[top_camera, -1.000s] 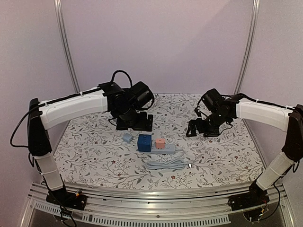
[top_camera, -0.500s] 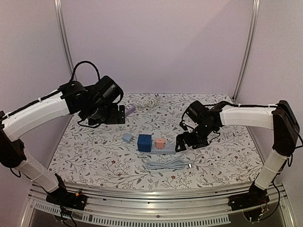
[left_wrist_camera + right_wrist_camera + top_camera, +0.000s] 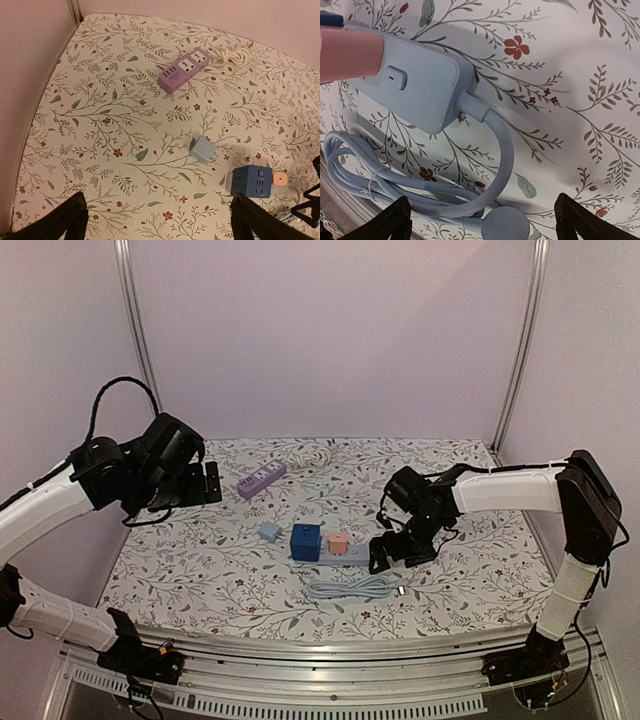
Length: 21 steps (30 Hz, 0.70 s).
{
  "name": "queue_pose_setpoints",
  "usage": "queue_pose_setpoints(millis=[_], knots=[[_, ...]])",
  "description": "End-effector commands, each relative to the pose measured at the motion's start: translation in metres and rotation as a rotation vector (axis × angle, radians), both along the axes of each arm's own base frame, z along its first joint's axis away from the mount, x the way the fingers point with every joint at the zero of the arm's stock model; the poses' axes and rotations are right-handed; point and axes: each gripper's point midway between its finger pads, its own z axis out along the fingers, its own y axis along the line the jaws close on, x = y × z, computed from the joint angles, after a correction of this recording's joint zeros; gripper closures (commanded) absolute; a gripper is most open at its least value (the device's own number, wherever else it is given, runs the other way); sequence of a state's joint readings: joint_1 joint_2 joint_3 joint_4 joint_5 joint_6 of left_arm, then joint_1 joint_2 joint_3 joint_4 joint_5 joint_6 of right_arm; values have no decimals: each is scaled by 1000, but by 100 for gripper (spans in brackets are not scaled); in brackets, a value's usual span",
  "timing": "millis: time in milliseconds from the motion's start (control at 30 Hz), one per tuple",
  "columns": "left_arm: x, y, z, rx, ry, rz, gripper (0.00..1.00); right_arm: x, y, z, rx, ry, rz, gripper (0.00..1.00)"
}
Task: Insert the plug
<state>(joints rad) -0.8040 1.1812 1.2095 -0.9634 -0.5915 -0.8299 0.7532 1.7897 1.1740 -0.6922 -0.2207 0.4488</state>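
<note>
The grey-blue power strip has to be dragged away so that the small grey-blue plug can be inserted. My right gripper should next grab the power strip's cable close to the power strip's end.
A small grey-blue plug [image 3: 269,530] lies loose on the flowered table, also in the left wrist view [image 3: 203,149]. Right of it a grey-blue power strip [image 3: 350,554] carries a blue cube adapter [image 3: 306,541] and a pink plug [image 3: 338,543]. My left gripper [image 3: 205,483] is open and empty, high at the far left, well away from the plug [image 3: 160,227]. My right gripper [image 3: 385,552] is open and empty, low over the strip's right end [image 3: 410,82], where its cable [image 3: 506,150] leaves; the fingers straddle the cable [image 3: 485,225].
A purple power strip [image 3: 262,480] with a white coiled cord [image 3: 313,455] lies at the back. The grey-blue strip's coiled cable [image 3: 350,588] lies in front of it, ending in a round plug [image 3: 506,226]. A wall runs along the table's left edge [image 3: 30,75].
My left arm has swung left and back from the table's middle, uncovering the purple strip. My right gripper has moved left and down to the grey-blue strip's right end.
</note>
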Motion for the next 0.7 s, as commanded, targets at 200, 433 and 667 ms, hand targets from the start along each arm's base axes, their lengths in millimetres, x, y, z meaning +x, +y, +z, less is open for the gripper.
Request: queue_pose_setpoints(millis=[200, 433, 667], knots=[[-2, 4, -3, -74, -46, 0, 1, -3, 1, -15, -42, 24, -12, 8], [-8, 8, 0, -129, -68, 11, 2, 7, 12, -19, -51, 28, -8, 21], [-15, 11, -9, -157, -53, 17, 5, 16, 11, -22, -94, 23, -14, 59]])
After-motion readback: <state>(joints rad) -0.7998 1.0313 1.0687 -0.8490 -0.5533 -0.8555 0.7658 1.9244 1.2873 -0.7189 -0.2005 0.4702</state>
